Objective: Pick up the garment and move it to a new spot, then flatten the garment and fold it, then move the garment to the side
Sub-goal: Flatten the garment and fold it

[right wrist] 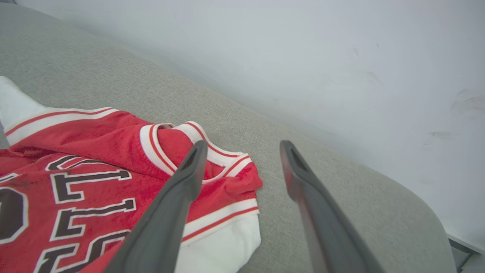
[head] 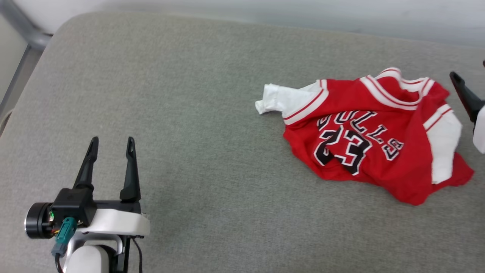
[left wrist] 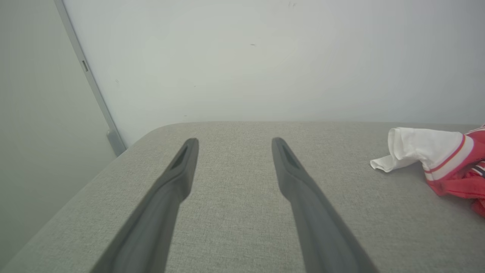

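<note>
The red body (head: 359, 141) of the garment lies in a crumpled heap, and its white sleeve sticks out to the left. My left gripper should grab the garment by the outer edge of its white sleeve (head: 266, 96) next.
The garment (head: 379, 151) lies crumpled on the grey fabric surface at the right, chest print up and its neck toward the far edge. One white sleeve sticks out to the left and the other is folded over its right side. My right gripper (right wrist: 243, 146) is open and hovers by the collar (right wrist: 197, 140), at the garment's (right wrist: 94, 151) right edge, holding nothing. One of its dark fingers (head: 465, 94) pokes in at the right border of the head view. My left gripper (head: 112, 141) stands open and empty at the lower left, far from the garment. In the left wrist view my left gripper (left wrist: 235, 142) points at the wall, with the garment (left wrist: 454, 167) at the right.
The grey padded surface (head: 212, 151) has rounded far corners and ends at a pale wall (left wrist: 265, 57). A grey metal frame (head: 22, 57) runs past its far left corner. Bare fabric stretches between my left gripper and the garment.
</note>
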Tool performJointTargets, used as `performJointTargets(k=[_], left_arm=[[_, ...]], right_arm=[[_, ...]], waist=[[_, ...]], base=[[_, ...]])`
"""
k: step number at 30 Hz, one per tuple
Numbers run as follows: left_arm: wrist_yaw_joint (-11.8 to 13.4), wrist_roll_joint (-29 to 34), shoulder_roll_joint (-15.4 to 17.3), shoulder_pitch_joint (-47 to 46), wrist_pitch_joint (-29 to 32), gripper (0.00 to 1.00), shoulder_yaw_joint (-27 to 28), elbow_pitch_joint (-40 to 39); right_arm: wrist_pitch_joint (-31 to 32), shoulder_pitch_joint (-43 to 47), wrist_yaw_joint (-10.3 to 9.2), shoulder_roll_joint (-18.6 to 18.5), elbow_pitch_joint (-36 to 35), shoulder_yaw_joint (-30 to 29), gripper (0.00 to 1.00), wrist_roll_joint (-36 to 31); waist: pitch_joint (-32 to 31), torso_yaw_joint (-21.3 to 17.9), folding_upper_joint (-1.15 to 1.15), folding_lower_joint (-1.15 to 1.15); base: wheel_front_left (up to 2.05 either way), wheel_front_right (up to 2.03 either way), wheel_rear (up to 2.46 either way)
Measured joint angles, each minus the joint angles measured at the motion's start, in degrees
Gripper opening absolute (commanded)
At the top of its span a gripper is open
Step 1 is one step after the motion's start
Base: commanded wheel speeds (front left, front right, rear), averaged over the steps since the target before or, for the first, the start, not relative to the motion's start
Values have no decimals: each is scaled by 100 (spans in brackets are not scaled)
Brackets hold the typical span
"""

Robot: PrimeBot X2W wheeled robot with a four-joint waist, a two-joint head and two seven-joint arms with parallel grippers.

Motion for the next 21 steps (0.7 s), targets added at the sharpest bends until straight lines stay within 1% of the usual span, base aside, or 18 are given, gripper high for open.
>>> performJointTargets(k=[2, 4, 7, 10, 14, 16, 19, 21], left_arm=[[7, 0, 8, 76, 0, 100, 31, -24], [5, 1, 32, 143, 0, 100, 53, -38], [-4, 2, 35, 155, 0, 100, 48, -75], [-10, 3, 42, 182, 0, 100, 47, -109], [-21, 3, 40, 175, 0, 100, 2, -169], [-37, 3, 37, 152, 0, 100, -20, -201], [-45, 0, 31, 87, 0, 100, -53, -229], [-59, -2, 24, 5, 0, 100, -83, -234]], right_arm=[[42, 275, 0, -18, -285, -180, 100, 12], [210, 516, 0, -110, -553, -331, 100, -12], [620, 751, -1, -269, -872, -587, 100, -3], [1311, 908, 0, -413, -1091, -706, 100, 127], [2508, 1018, 0, -631, -1239, -684, 100, 358], [2981, 999, 0, -699, -1265, -711, 100, 391], [3489, 868, 0, -704, -1193, -724, 100, 366], [3704, 707, 0, -660, -1100, -764, 100, 305]], waist=[[-93, -82, 0, -1], [-162, -155, 0, -1], [-217, -212, 0, -1], [-193, -201, 0, -1], [-88, -154, 0, -1], [-7, -123, 0, -1], [150, -66, 0, -1], [269, -23, 0, -1]], base=[[0, 0, 0], [0, 0, 0], [0, 0, 0], [0, 0, 0], [0, 0, 0], [0, 0, 0], [0, 0, 0], [0, 0, 0]])
